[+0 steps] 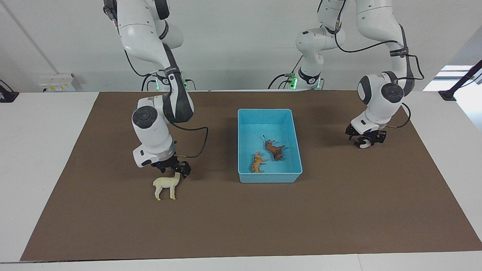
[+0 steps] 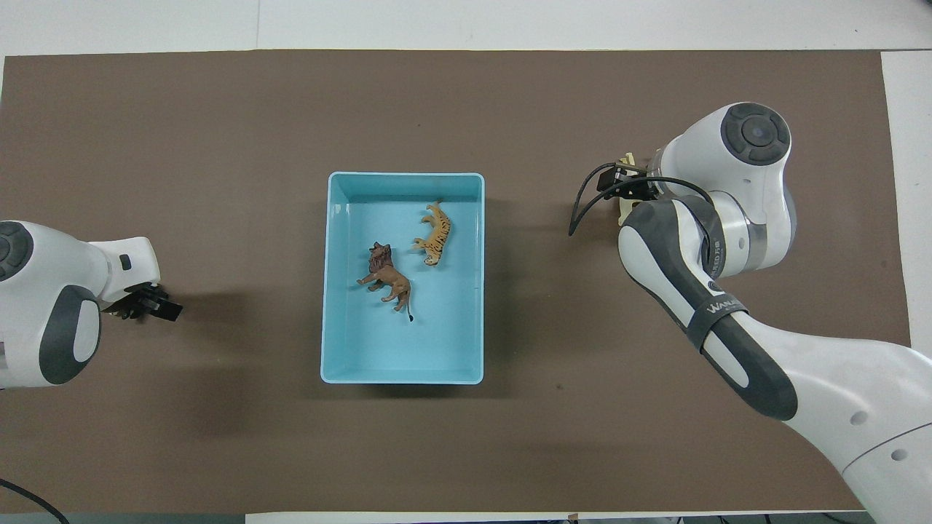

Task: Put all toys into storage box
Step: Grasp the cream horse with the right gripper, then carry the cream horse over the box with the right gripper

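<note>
The right gripper grabs the cream-white alpaca by its head [image 2: 625, 209] next, to put it in the light blue storage box [image 2: 402, 378].
The light blue storage box [image 1: 269, 177] [image 2: 402, 378] stands mid-table. The orange tiger [image 1: 257, 162] [image 2: 435, 234] and the brown lion [image 1: 275, 149] [image 2: 386, 276] lie in it. The cream alpaca [image 1: 164, 184] lies on its side on the mat toward the right arm's end; only cream bits of it [image 2: 626, 158] show in the overhead view. My right gripper [image 1: 175, 168] [image 2: 626, 185] is open, low over the alpaca's head and neck. My left gripper [image 1: 364, 141] [image 2: 149, 304] hangs low over the mat at the left arm's end. A small white-and-black thing, perhaps the panda [image 1: 363, 143], shows at its tip.
A brown mat [image 1: 241, 226] covers the table, with white table edge around it. The right arm's forearm [image 2: 699, 313] reaches over the mat beside the box. A black clamp [image 1: 448, 94] stands on the table's edge at the left arm's end.
</note>
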Tool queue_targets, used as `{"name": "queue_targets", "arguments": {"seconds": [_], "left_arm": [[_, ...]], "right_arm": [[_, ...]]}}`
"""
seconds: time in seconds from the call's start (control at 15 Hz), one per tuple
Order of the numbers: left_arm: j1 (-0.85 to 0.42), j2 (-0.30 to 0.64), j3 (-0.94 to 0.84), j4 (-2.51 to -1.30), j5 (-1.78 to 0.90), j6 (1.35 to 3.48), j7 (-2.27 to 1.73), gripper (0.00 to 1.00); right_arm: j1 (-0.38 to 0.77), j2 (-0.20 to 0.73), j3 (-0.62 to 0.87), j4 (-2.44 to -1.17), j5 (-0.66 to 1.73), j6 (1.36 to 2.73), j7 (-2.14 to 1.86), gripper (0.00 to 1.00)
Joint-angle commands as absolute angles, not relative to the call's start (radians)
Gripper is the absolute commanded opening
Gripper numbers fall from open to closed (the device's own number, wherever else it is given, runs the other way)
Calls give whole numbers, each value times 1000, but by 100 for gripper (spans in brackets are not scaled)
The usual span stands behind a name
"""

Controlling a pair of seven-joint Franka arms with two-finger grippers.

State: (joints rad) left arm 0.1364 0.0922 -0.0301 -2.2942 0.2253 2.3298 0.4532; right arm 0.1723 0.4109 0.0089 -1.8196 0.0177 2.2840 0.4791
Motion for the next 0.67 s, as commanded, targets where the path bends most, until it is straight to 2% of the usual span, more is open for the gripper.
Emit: {"name": "queue_targets", "arguments": {"seconds": [0.0,0.33,0.4,0.47,0.53,0.6], "left_arm": [[141,92,-26,-2319,253,2362,426,100],[147,117,-25,-2281,252,2373,417,100],[147,117,-25,-2286,253,2375,416,100],[147,115,-25,-2290,253,2376,416,100],[147,115,-25,-2292,253,2376,416,100],[147,118,-25,-2293,256,2376,414,100]], "right_arm": [[164,426,18,-1833,35,2327,471,100],[164,439,18,-1835,35,2329,466,100],[164,440,18,-1838,35,2329,468,94],[164,442,18,-1838,35,2329,468,80],[163,442,18,-1838,35,2329,465,48],[164,442,18,-1838,35,2329,463,9]]}}
